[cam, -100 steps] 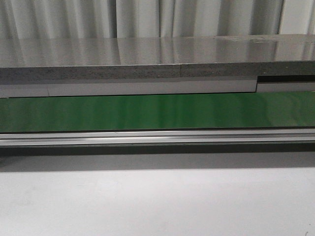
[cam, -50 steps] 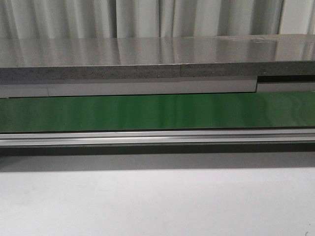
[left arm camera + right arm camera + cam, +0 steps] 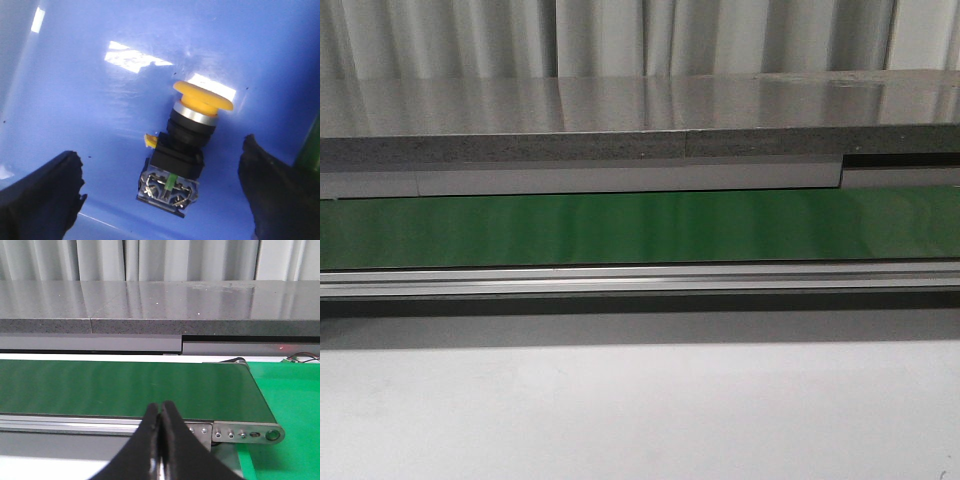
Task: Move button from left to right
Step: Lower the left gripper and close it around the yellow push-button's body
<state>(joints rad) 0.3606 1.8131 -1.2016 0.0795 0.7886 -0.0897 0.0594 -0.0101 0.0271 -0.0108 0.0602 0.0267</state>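
My fingers are still above the button's black body, so closing now would miss it. My left gripper lowers first, then closes on the body.
In the left wrist view the button lies on its side on the floor of a blue bin. Its yellow mushroom cap points away from the fingers and its clear contact block with metal screws faces them. My left gripper is open. Its two black fingers stand wide on either side of the button's body, apart from it. My right gripper is shut and empty, in front of the green conveyor belt. Neither gripper nor the button shows in the front view.
The green belt runs across the front view behind an aluminium rail, with a grey stone counter and curtains behind. The belt's end roller plate and a green mat show in the right wrist view.
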